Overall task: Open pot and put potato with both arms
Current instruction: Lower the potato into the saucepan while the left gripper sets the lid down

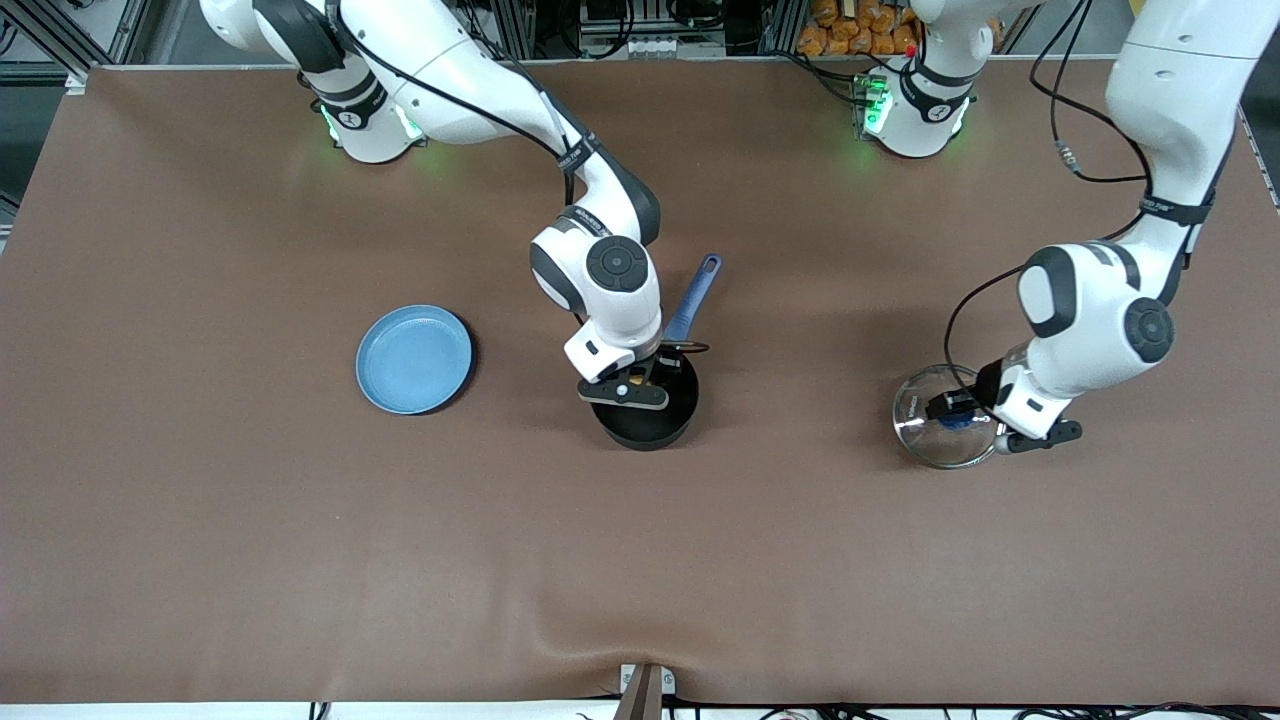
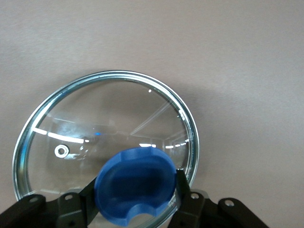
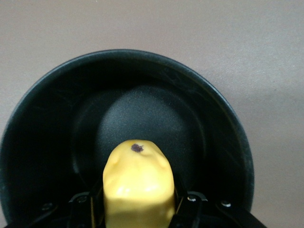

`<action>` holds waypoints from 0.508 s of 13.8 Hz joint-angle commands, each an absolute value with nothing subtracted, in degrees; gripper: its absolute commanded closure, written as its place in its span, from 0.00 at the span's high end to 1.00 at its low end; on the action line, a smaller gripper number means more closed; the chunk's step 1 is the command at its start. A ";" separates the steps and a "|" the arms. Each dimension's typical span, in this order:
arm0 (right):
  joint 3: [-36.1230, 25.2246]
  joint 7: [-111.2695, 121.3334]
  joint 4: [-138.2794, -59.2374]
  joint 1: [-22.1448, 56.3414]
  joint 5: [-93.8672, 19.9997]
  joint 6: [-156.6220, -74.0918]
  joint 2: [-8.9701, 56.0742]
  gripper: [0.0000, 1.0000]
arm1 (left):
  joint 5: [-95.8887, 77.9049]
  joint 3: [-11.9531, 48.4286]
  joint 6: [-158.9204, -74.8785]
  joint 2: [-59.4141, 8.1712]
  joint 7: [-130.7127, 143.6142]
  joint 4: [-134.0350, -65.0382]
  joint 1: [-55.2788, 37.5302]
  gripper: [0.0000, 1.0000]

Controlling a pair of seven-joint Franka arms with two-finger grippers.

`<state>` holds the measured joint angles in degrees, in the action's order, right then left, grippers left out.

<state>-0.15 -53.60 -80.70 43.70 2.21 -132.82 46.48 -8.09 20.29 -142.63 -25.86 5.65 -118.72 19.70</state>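
The yellow potato (image 3: 137,183) is inside the black pot's rim (image 3: 127,52), so the potato would rest in the pot. It is time for my right gripper to open now.
The black pot (image 1: 652,420) stands open mid-table, its blue handle (image 1: 692,300) pointing toward the robots' bases. My right gripper (image 1: 640,385) is over the pot's mouth, shut on the yellow potato (image 3: 137,185), which hangs above the pot's dark inside (image 3: 142,118). The glass lid (image 1: 945,415) with its steel rim hangs just above the table toward the left arm's end. My left gripper (image 1: 960,412) is at the lid, its fingers (image 2: 183,187) shut on the blue knob (image 2: 135,183). The lid's glass (image 2: 109,128) shows the table under it.
A flat light-blue plate (image 1: 414,359) lies on the brown table toward the right arm's end. The table's edge nearest the front camera has a small bracket (image 1: 645,690).
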 commanded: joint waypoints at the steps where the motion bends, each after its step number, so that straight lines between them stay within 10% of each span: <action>1: -1.23 -55.02 -78.75 44.30 3.16 -132.98 47.90 0.18 | -9.32 23.12 -143.79 -24.53 4.83 -119.45 21.53 1.00; 3: -1.23 -55.02 -78.75 44.30 3.16 -132.98 47.99 0.56 | -9.32 23.73 -143.17 -23.39 5.27 -118.57 21.53 1.00; 7: -1.23 -55.02 -78.75 44.30 3.08 -132.98 47.99 0.63 | -8.62 26.53 -134.86 -19.52 10.61 -112.97 21.01 1.00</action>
<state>-0.73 -53.61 -80.56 43.71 2.21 -133.12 46.91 -8.10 25.44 -140.78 -22.77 7.88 -115.55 21.12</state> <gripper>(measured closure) 0.370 0.000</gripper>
